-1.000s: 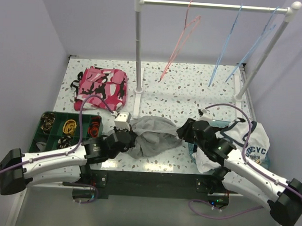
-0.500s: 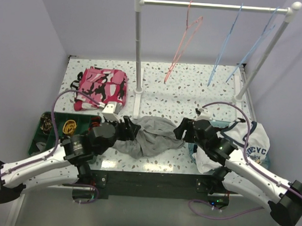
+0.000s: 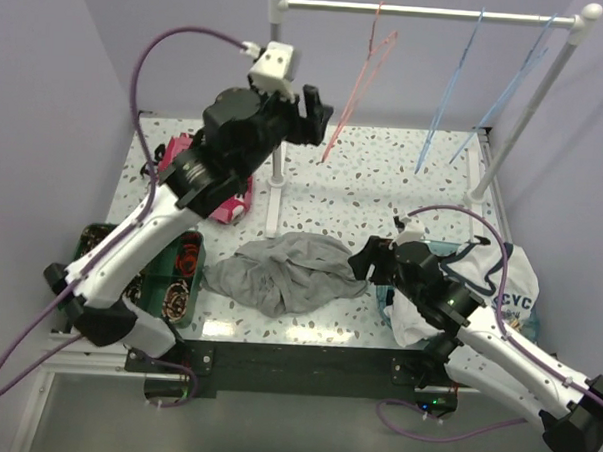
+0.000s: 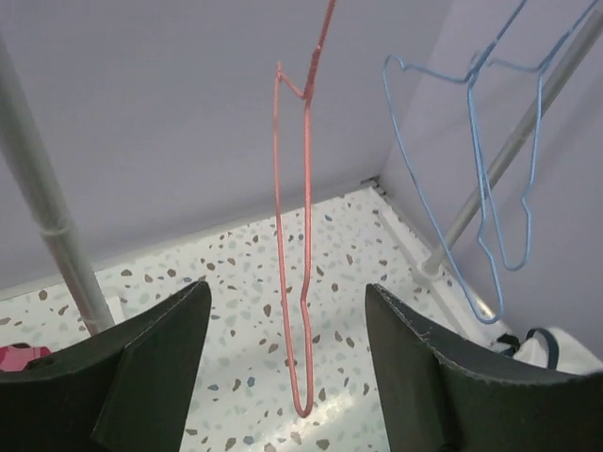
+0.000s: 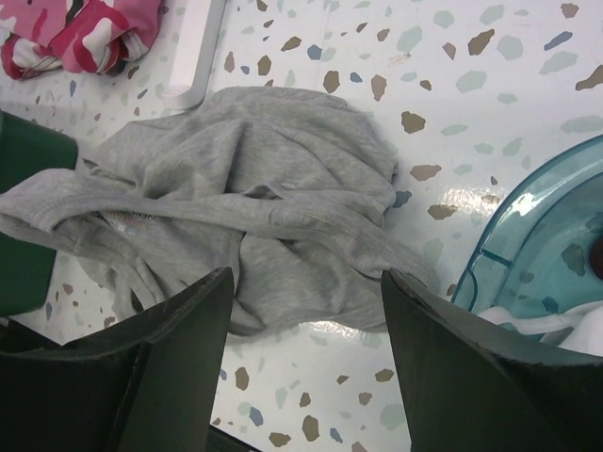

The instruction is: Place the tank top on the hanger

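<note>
My left gripper is going to pick up the pink hanger [image 3: 363, 79] by its near end [image 3: 328, 154] next. This will leave the hanger's hook free and the hanger's far end free to go into the tank top.
The grey tank top [image 3: 280, 270] lies crumpled on the table near the front, and nothing holds it. My right gripper [image 3: 365, 261] hovers open just right of it. In the right wrist view the tank top [image 5: 254, 198] lies beyond the open right gripper [image 5: 307, 278], and its near edge and bare table show between the fingers. The pink wire hanger [image 3: 363, 79] hangs from the rail. My left gripper [image 3: 322, 112] is raised high, just left of the hanger, and is open. In the left wrist view the hanger [image 4: 294, 235] hangs in front of the open left gripper [image 4: 287, 292], untouched.
Two light-blue hangers [image 3: 458, 83] hang further right on the rail [image 3: 431, 10]; a white rack post [image 3: 276, 85] stands by my left arm. Pink camouflage cloth [image 3: 230, 205] lies back left, a green tray [image 3: 174, 281] front left, and a white lettered garment [image 3: 514, 290] in a teal tub [image 5: 537, 235] at the right.
My left gripper opened, let go of the tank top and rose from the table front up to the pink hanger. My right gripper also opened and released the top.
</note>
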Controlling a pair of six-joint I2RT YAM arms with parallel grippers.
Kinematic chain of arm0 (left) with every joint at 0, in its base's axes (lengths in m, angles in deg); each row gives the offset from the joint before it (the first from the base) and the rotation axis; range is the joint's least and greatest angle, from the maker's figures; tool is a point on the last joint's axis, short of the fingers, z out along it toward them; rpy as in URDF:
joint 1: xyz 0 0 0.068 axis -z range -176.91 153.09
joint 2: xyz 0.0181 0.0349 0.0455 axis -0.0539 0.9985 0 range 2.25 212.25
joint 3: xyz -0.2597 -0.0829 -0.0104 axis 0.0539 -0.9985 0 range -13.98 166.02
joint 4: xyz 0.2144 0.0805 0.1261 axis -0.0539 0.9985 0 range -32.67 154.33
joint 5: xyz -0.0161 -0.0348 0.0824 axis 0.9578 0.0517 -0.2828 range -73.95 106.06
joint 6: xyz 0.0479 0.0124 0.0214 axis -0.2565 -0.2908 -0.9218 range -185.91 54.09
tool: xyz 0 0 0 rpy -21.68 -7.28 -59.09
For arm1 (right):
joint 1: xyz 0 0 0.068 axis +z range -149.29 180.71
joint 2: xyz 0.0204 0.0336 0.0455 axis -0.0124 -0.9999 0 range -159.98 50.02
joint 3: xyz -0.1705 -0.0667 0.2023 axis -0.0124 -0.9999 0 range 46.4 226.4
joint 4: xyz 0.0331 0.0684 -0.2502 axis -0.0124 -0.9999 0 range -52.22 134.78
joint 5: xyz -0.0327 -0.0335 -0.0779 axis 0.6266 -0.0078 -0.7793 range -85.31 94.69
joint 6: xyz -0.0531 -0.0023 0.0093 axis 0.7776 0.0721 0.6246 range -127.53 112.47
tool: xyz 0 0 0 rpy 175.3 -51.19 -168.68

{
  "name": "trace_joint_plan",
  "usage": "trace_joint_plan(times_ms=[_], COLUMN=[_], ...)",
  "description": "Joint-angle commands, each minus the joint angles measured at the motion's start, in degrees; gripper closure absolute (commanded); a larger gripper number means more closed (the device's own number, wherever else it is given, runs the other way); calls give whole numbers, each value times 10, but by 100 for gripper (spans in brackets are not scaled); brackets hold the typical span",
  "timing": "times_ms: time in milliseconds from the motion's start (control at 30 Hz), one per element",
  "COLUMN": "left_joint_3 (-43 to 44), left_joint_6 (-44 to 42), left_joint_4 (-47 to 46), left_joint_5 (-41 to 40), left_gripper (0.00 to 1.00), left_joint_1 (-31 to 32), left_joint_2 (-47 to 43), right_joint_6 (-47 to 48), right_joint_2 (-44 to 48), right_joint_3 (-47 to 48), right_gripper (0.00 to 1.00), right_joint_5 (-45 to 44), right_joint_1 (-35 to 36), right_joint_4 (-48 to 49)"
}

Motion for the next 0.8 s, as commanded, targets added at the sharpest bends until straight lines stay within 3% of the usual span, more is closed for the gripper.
trace_joint_plan(times_ms=[0,67,167,433,567,767], left_joint_3=[220,319,383,313,319,301], left_joint_6=[-116,-132,-144,-145,-140,-135], left_joint_4=[93,131,146,78,70,43], left_joint_5=[106,114,117,102,97,48], left_gripper=[28,28,29,32,35,46], left_joint_1=[-20,-26,-28,-28,-28,-27], left_joint_2=[121,189,249,271,300,317], right_joint_6=[19,20,21,22,20,17], right_joint_2=[6,9,11,5,3,8], right_joint_3=[20,18,20,27,23,17], right_gripper=[32,32,32,33,34,34], right_joint_5=[8,8,7,9,8,7], right_joint_1=[1,0,1,1,1,1], right_joint_4=[-7,-8,-11,-14,-11,-14])
